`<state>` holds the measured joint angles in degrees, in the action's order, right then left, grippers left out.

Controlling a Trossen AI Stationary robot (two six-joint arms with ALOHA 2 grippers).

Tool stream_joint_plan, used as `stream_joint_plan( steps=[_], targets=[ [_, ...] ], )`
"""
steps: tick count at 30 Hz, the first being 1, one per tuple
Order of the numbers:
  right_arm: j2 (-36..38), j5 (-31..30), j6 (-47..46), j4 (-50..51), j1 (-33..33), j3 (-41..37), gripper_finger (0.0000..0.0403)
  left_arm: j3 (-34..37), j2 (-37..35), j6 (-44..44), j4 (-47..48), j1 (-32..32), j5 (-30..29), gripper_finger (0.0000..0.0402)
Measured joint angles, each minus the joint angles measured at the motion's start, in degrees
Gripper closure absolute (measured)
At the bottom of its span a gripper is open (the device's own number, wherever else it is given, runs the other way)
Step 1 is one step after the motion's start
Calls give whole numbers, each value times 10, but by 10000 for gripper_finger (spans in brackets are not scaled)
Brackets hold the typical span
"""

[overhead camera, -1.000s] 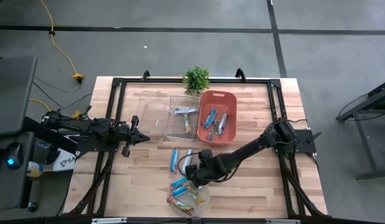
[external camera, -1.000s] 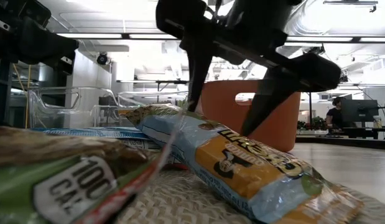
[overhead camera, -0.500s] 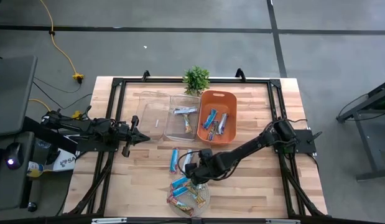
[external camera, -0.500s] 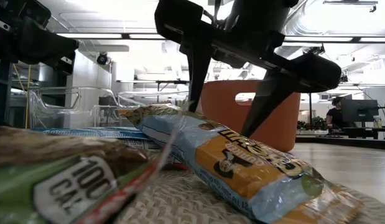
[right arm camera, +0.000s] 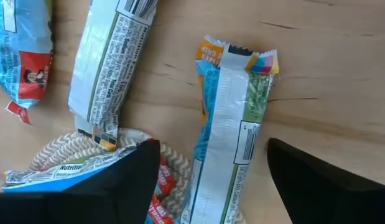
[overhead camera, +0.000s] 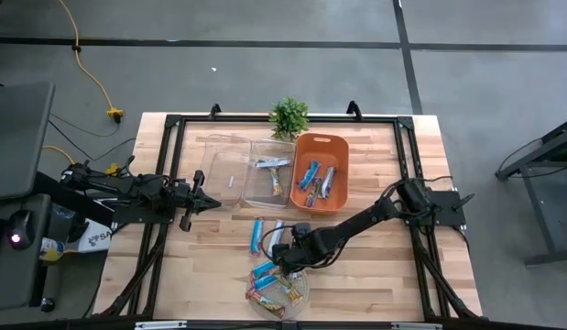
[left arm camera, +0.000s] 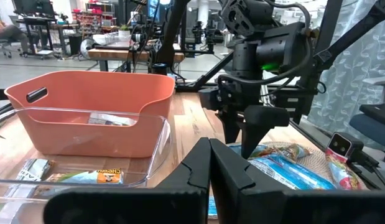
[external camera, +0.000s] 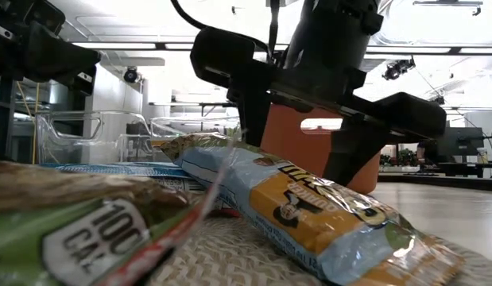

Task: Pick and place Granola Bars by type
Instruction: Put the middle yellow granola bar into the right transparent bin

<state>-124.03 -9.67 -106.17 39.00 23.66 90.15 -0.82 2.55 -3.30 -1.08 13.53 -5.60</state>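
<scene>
The light-blue granola bar should go into the clear bin to be sorted, so I should grab it with my right gripper by its wrapper's middle (right arm camera: 227,167).
Granola bars lie in several places. A few are heaped on the round woven mat (overhead camera: 299,295) near the front edge, and two rest flat on the wood (overhead camera: 256,236). Others sit in the orange bin (overhead camera: 321,171) and the clear bin (overhead camera: 270,174). My right gripper (overhead camera: 281,263) points steeply down, open, at the mat's far edge. Its fingers stand on either side of a light-blue bar (right arm camera: 232,124), whose one end lies on the wood and the other on the mat. My left gripper (overhead camera: 210,203) waits shut and level at the table's left, beside the clear bins.
A second clear bin (overhead camera: 226,170) stands left of the first. A small potted plant (overhead camera: 288,116) is at the far edge. A black frame (overhead camera: 173,128) runs around the tabletop. Bare wood lies right of the mat and in the near left corner.
My right gripper has come down toward the light-blue bar at the mat's far edge, rolling a little, with its fingers staying apart. The bars have not moved.
</scene>
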Motion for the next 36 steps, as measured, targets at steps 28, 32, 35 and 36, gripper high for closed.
stream_joint_plan(
  steps=[28, 32, 35, 36],
  targets=[
    [-2, 4, 12, 19, 0, -1, 261, 0, 0, 0, 0, 0, 0, 400],
    [-2, 3, 12, 19, 0, -1, 265, 0, 0, 0, 0, 0, 0, 400],
    [-2, 2, 12, 17, 0, -1, 265, 0, 0, 0, 0, 0, 0, 400],
    [-2, 2, 12, 15, 0, -1, 265, 0, 0, 0, 0, 0, 0, 400]
  ],
)
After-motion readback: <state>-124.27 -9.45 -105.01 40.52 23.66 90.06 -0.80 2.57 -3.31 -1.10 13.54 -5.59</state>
